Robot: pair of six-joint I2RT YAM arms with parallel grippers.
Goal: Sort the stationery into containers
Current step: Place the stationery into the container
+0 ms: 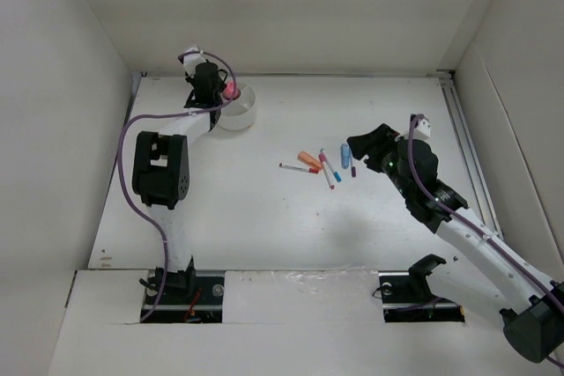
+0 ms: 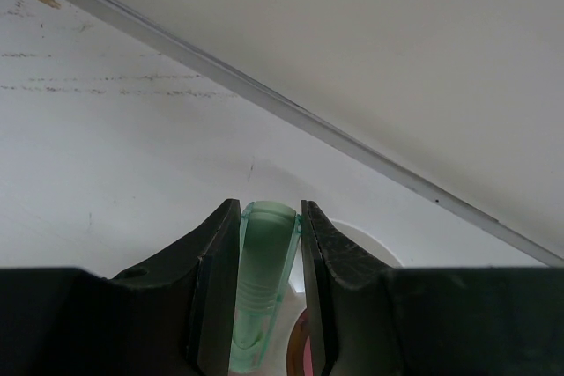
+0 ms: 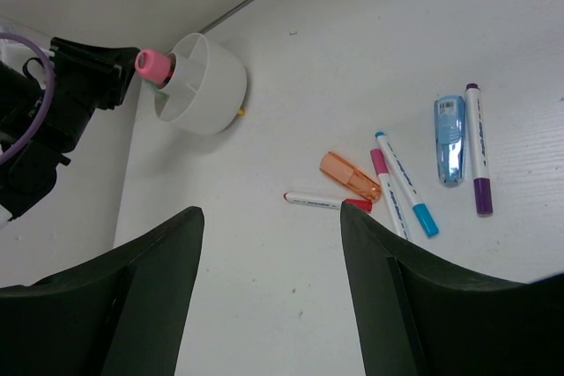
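Observation:
My left gripper holds the green marker inside the cup's rim, beside the pink-capped bottle. It needs to open now, as the marker would rest in the cup [image 1: 240, 109].
My left gripper [image 1: 210, 85] hangs over the round white cup [image 1: 240, 109] at the back left and is shut on a translucent green marker [image 2: 263, 279]. A pink-capped bottle [image 3: 152, 64] stands in the cup [image 3: 201, 85]. My right gripper [image 1: 363, 149] is open and empty above the table's middle right. Loose on the table lie a red-tipped white marker [image 3: 322, 202], an orange piece [image 3: 350, 175], a pink marker [image 3: 384, 180], a blue-capped marker [image 3: 406, 197], a light-blue piece [image 3: 448, 139] and a purple marker [image 3: 478, 151]. The same group shows in the top view [image 1: 319, 165].
White walls close in the table on the left, back and right. A metal strip [image 2: 291, 107] runs along the foot of the back wall. The left arm's black body [image 1: 160, 167] and purple cable stand left of the cup.

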